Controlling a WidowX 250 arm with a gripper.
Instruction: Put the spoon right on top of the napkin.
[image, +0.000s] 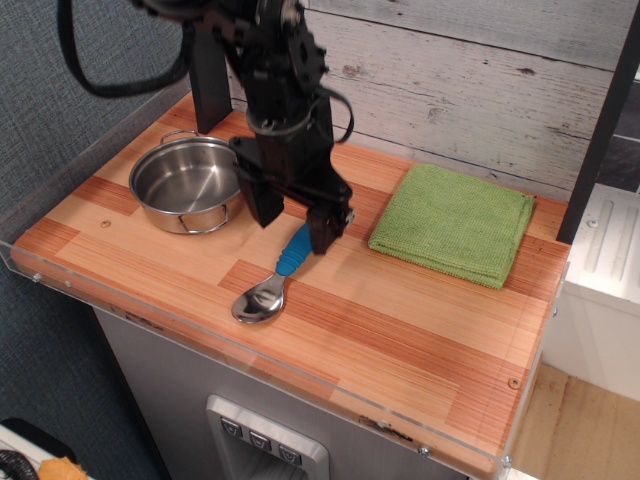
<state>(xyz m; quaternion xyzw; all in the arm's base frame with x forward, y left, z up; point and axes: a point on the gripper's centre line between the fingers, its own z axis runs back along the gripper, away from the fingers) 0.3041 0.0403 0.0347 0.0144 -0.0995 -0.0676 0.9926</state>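
Observation:
I will next grab the spoon by its blue handle (295, 250) with my gripper, so that I can lay the spoon on the green napkin.
The spoon (268, 288) lies on the wooden counter, its silver bowl toward the front and its blue handle pointing back right. My black gripper (295, 228) is low over the far end of the handle, open, with one finger on each side of it. The handle's far end is hidden behind the fingers. I cannot tell if the fingers touch the handle. The light-green napkin (453, 221) lies flat at the right back of the counter, a hand's width right of the gripper, with nothing on it.
A steel pot (189, 182) stands at the left back, just left of the gripper. A black post (208, 62) rises behind it. A wood-plank wall (470, 70) backs the counter. A clear plastic rim (250, 360) runs along the front edge.

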